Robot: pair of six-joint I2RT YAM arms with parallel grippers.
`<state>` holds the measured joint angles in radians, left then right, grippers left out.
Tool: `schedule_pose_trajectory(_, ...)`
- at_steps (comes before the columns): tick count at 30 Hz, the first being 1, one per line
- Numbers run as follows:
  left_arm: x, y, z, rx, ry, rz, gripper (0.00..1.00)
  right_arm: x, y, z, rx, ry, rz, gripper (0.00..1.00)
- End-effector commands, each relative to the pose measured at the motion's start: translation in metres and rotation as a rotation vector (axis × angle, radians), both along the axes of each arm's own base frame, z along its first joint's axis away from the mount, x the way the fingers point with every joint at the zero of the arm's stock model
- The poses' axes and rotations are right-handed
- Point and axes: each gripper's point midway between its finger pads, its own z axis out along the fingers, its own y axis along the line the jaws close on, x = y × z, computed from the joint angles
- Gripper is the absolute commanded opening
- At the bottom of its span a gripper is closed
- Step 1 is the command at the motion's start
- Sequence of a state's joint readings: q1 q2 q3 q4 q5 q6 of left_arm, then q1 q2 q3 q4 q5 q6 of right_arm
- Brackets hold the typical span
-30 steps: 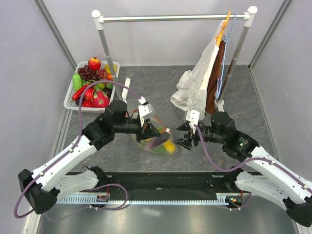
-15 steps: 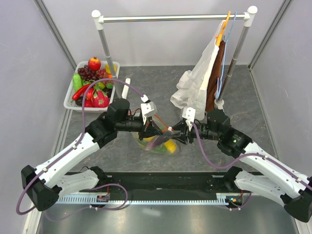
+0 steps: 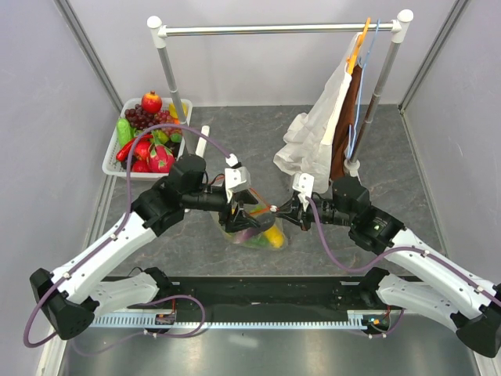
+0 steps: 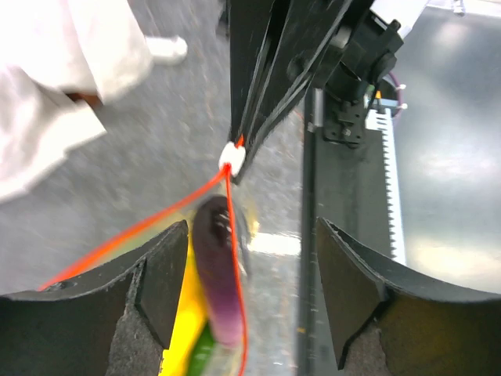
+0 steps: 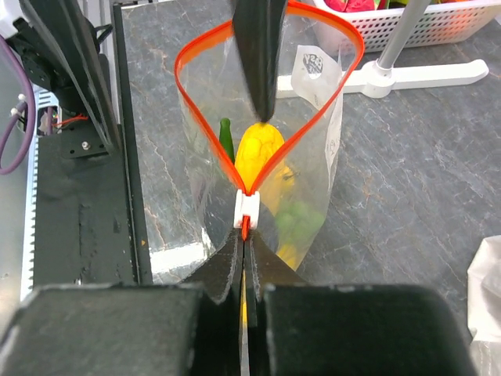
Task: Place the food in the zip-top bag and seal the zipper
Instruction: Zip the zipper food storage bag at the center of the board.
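Note:
The left gripper next needs to grab the white slider (image 3: 272,208) (image 4: 232,157) beside the zipper end that the right gripper holds. It should then pull the slider along to seal the zipper.
The zip-top bag (image 3: 254,231) stands at the middle of the table with its mouth spread in a loop. Inside it lie a purple eggplant (image 4: 215,274), a yellow corn cob (image 5: 258,149) and a long green vegetable (image 5: 297,221). My right gripper (image 5: 244,239) is shut on the orange-red zipper (image 5: 200,133), on its end just behind the white slider (image 5: 247,206). My left gripper (image 4: 252,235) hangs open above the bag's mouth, its fingers apart on either side of the near zipper edge and touching nothing. From above, the left gripper (image 3: 252,210) and the right gripper (image 3: 283,213) nearly meet at the slider (image 3: 272,208).
A white basket (image 3: 110,157) of more toy food stands at the back left. A clothes rack (image 3: 274,30) spans the back, its foot (image 3: 202,145) left of the bag, with white cloth (image 3: 317,133) hanging at the right. A black rail (image 3: 266,291) runs along the near edge.
My right gripper has moved left to the bag and shut on the zipper's end. My left gripper has opened and let go of the bag's edge.

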<state>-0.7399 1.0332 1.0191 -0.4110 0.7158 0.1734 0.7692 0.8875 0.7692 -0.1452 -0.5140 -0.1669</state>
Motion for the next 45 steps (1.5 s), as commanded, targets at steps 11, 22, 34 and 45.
schedule_pose_trajectory(11, 0.008, -0.034, 0.033, -0.033, -0.343, -0.292, 0.56, 0.000, -0.004, 0.014, 0.016, -0.115, 0.014, 0.00)
schedule_pose_trajectory(22, 0.013, -0.053, 0.024, -0.012, -0.331, -0.293, 0.44, -0.002, -0.005, 0.016, 0.032, -0.119, 0.016, 0.00)
schedule_pose_trajectory(34, 0.028, -0.021, -0.003, 0.075, -0.290, -0.188, 0.04, -0.007, -0.011, 0.015, 0.029, -0.130, 0.010, 0.00)
schedule_pose_trajectory(45, 0.053, 0.062, -0.025, 0.212, -0.320, -0.046, 0.02, -0.006, -0.024, 0.012, 0.017, -0.143, -0.047, 0.00)
